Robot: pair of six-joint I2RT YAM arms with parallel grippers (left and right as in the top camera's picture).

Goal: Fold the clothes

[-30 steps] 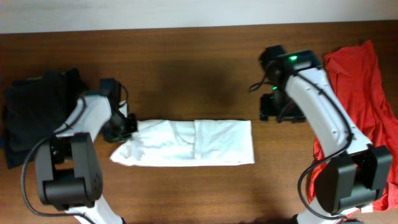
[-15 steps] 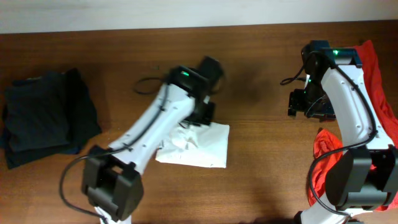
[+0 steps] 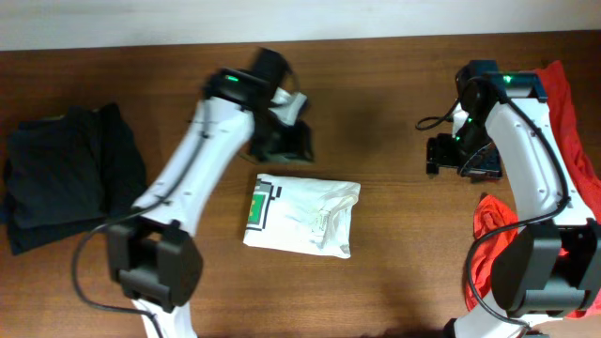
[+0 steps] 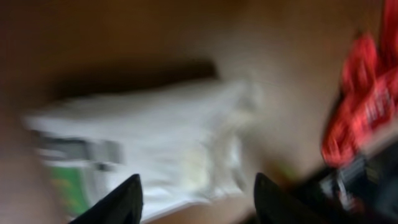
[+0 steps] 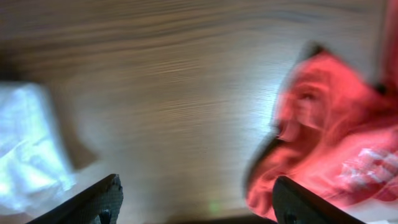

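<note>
The left gripper should next grab the white garment at the folded end away from the green print (image 3: 339,220) (image 4: 225,144), to lay the garment flat on the stack.
A white garment (image 3: 300,216) with a green print lies folded into a compact rectangle at the table's middle. My left gripper (image 3: 280,145) hovers just behind it, open and holding nothing. In the blurred left wrist view the white garment (image 4: 155,137) lies beyond the spread gripper (image 4: 196,202). My right gripper (image 3: 449,158) is open over bare wood left of the red garment (image 3: 559,113). The right wrist view shows that red garment (image 5: 329,137) on the right, the white garment (image 5: 28,149) at the left edge, and the empty gripper (image 5: 199,205).
A stack of folded black clothes (image 3: 66,174) lies at the table's far left. The red garment drapes along the right edge, with a bunch of it (image 3: 493,235) near the right arm's base. A pale wall strip runs along the back.
My left gripper carried the white garment's left end over to the right, let it go and pulled back behind it. The garment is now a short rectangle. The right arm withdrew rightward.
</note>
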